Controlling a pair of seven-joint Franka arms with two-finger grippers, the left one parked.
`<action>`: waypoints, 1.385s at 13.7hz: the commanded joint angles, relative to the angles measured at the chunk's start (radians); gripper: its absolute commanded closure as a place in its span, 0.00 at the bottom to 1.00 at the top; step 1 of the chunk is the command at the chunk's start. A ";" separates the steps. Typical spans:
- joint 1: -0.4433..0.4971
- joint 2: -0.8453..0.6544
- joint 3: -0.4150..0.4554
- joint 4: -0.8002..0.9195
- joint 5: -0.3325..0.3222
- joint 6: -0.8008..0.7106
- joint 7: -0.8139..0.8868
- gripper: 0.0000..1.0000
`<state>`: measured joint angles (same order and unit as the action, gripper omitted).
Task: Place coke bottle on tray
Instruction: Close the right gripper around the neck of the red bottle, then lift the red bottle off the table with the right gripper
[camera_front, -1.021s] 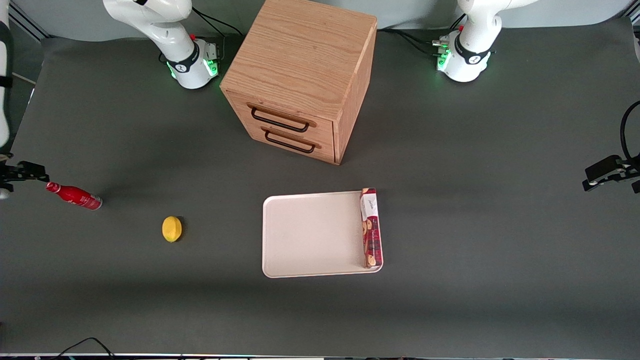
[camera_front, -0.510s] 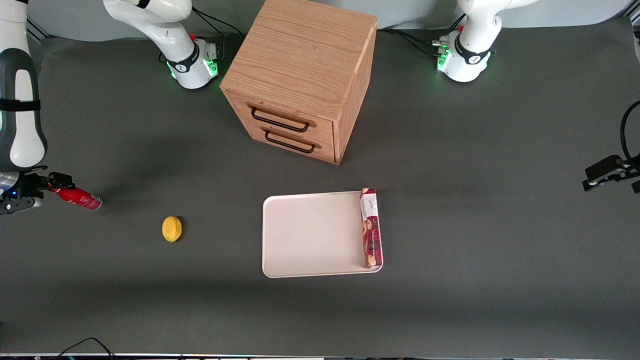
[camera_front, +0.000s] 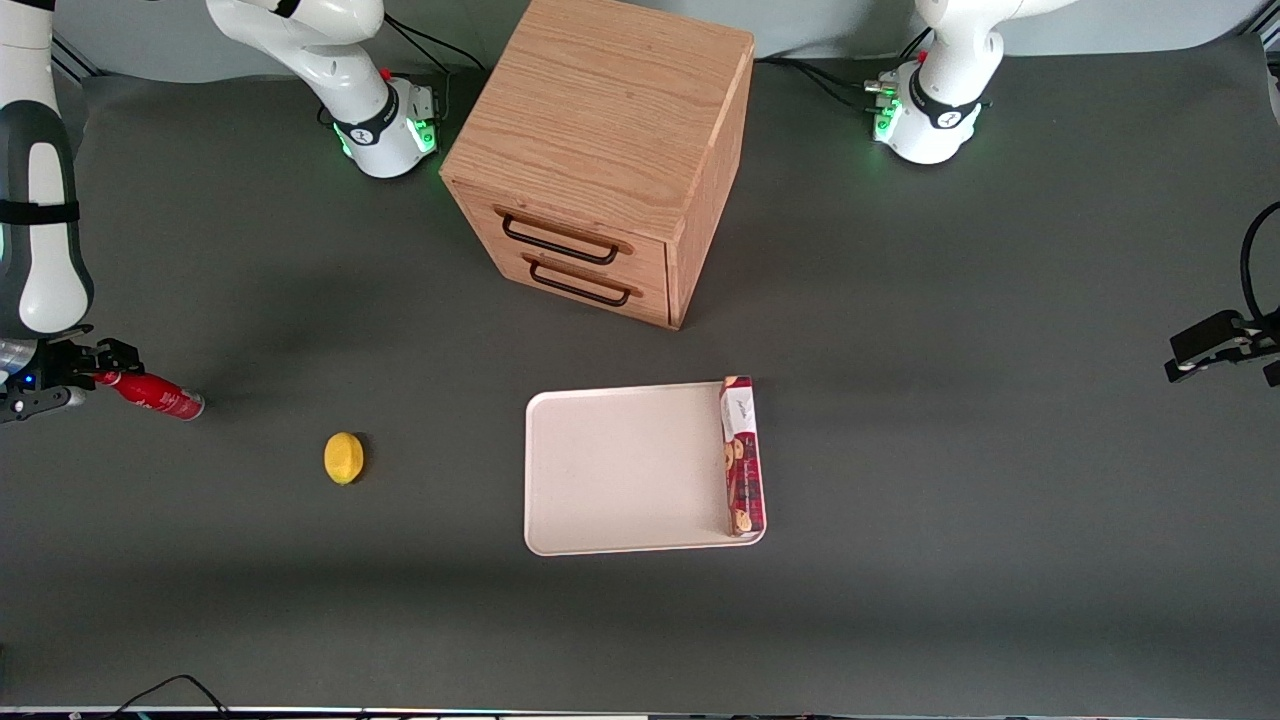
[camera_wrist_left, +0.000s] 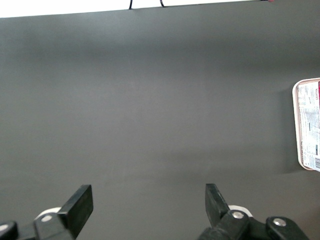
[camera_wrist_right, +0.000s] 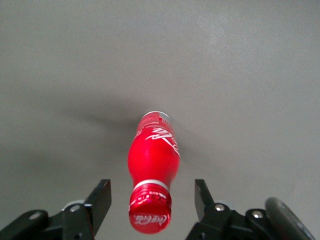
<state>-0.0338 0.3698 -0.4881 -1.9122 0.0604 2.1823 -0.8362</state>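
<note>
Next, my gripper grips the coke bottle by its red cap (camera_front: 108, 378) to set the bottle on the tray (camera_front: 620, 470).
The coke bottle (camera_front: 152, 393) is a slim red bottle lying on its side on the dark table at the working arm's end. Its red cap (camera_wrist_right: 150, 210) points into my gripper. My gripper (camera_front: 85, 382) is open, and its fingers (camera_wrist_right: 100, 200) stand on either side of the cap with a gap on each side. The white lettering on the bottle (camera_wrist_right: 152, 152) shows in the right wrist view. The cream-white tray (camera_front: 620, 470) lies flat near the table's middle, well apart from the bottle.
A yellow lemon-like ball (camera_front: 344, 458) sits between the bottle and the tray. A red biscuit box (camera_front: 741, 456) lies along one edge of the tray. A wooden two-drawer cabinet (camera_front: 600, 160) stands farther from the front camera than the tray.
The gripper has come over the bottle's cap end, so the cap now sits between its fingers. The bottle has not moved.
</note>
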 joint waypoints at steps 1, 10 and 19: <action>0.015 -0.025 -0.010 -0.010 0.030 -0.004 -0.043 0.32; 0.028 -0.035 -0.010 0.022 0.018 -0.047 -0.096 0.93; 0.028 -0.107 0.095 0.579 0.045 -0.640 -0.118 0.94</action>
<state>0.0046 0.2833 -0.4572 -1.4739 0.0777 1.6252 -0.9235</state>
